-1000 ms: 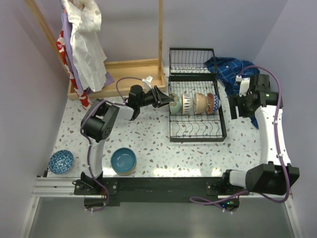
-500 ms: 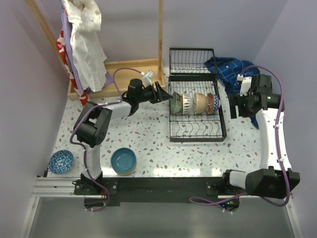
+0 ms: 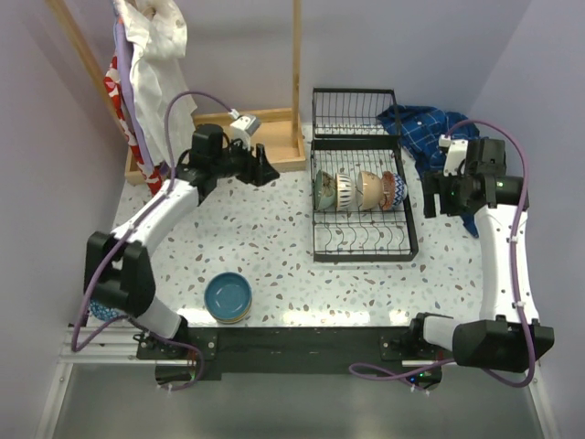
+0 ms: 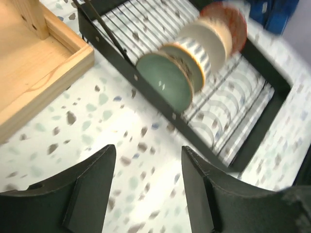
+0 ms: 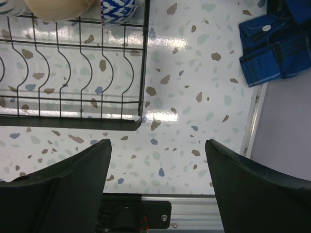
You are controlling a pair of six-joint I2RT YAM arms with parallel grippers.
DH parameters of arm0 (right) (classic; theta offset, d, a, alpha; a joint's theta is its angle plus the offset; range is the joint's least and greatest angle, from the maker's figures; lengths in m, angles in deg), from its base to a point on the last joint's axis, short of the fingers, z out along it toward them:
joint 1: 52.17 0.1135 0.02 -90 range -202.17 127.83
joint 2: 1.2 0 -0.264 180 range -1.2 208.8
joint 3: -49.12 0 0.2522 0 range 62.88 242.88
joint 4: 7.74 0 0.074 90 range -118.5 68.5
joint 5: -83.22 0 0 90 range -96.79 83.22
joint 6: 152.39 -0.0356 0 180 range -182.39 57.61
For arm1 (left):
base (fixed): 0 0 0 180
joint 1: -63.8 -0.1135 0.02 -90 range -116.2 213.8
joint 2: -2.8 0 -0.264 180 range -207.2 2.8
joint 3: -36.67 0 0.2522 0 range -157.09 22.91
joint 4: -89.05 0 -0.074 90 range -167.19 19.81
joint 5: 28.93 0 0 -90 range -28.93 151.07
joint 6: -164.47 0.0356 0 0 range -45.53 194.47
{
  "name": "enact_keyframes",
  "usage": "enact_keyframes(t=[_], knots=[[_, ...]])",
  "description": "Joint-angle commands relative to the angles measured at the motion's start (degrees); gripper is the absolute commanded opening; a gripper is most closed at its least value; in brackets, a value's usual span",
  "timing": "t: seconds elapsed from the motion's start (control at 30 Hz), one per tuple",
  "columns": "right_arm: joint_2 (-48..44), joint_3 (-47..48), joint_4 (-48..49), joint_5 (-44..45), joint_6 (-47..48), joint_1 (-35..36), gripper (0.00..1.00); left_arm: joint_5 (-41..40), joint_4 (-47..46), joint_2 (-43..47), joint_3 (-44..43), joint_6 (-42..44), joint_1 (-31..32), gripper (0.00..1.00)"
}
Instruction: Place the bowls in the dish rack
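Note:
My left gripper grabs the blue bowl with the white triangle pattern by its rim next, leaving the bowl's body free, to stand it on edge in the dish rack (image 3: 361,240).
The black wire dish rack (image 3: 361,240) holds several bowls on edge in a row: pale green (image 3: 323,190), striped (image 3: 344,190), beige (image 3: 368,190) and red-orange (image 3: 391,189). My left gripper (image 3: 265,172) is open and empty, left of the rack and apart from it. Its wrist view (image 4: 148,194) shows the pale green bowl (image 4: 165,80) and the rack's edge (image 4: 146,87) ahead. A teal bowl (image 3: 228,295) sits on another bowl near the front. My right gripper (image 3: 430,197) is open and empty, right of the rack (image 5: 73,121). My left arm hides the dark blue speckled bowl.
A wooden-framed clothes stand (image 3: 219,137) with hanging garments stands at the back left; its base (image 4: 34,73) lies close to my left gripper. A blue checked cloth (image 3: 425,128) lies behind the rack's right side, also in the right wrist view (image 5: 272,43). The rack's end panel (image 3: 355,112) stands up.
My left gripper has drawn back to the left, away from the pale green bowl, which stays in the rack. The left elbow swung out left. The right arm has barely moved.

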Motion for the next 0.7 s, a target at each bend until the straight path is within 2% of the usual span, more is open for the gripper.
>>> enact_keyframes(t=[0.0,0.07,0.1,0.17,0.2,0.23,0.27,0.3,0.4,0.5,0.67], knots=[[-3.15,2.30,0.20,-5.81,1.03,-0.25,0.82,-0.77,27.92,11.89,-1.13,34.40,0.37,0.61],[-4.29,1.52,-0.15,-6.87,3.14,-0.25,0.82,-7.19,35.12,14.99,-0.17,38.89,-0.51,0.60],[-4.56,1.34,-0.24,-7.22,3.67,-0.25,0.82,-16.88,36.64,17.35,0.36,38.48,-1.47,0.61],[-4.74,0.81,-0.76,-7.84,4.82,-0.25,0.82,-27.99,43.64,17.81,-0.16,35.51,-2.44,0.61],[-4.48,0.81,-0.94,-8.10,4.99,-0.25,0.82,-39.36,46.21,16.86,-0.51,34.18,-4.45,0.61],[-4.39,1.07,-1.29,-8.80,4.99,-0.25,0.82,-42.61,49.02,16.07,-0.95,33.56,-6.38,0.61],[-4.21,1.25,-1.47,-9.33,4.99,-0.25,0.82,-44.47,53.40,15.54,-1.39,33.81,-8.92,0.60],[-3.86,1.25,-1.47,-10.03,4.99,-0.25,0.82,-46.84,54.31,15.53,-1.22,33.99,-14.78,0.59],[-3.51,1.25,-0.94,-12.41,4.91,-0.25,0.82,-46.95,54.85,17.37,-0.17,34.78,-25.95,0.59],[-2.63,0.90,-0.33,-13.90,5.08,-0.25,0.81,-48.87,57.04,17.72,2.46,33.73,-30.20,0.58],[-1.40,2.21,-0.85,-14.61,8.42,-0.25,0.81,-51.51,55.65,22.20,12.81,32.58,-32.59,0.58]])
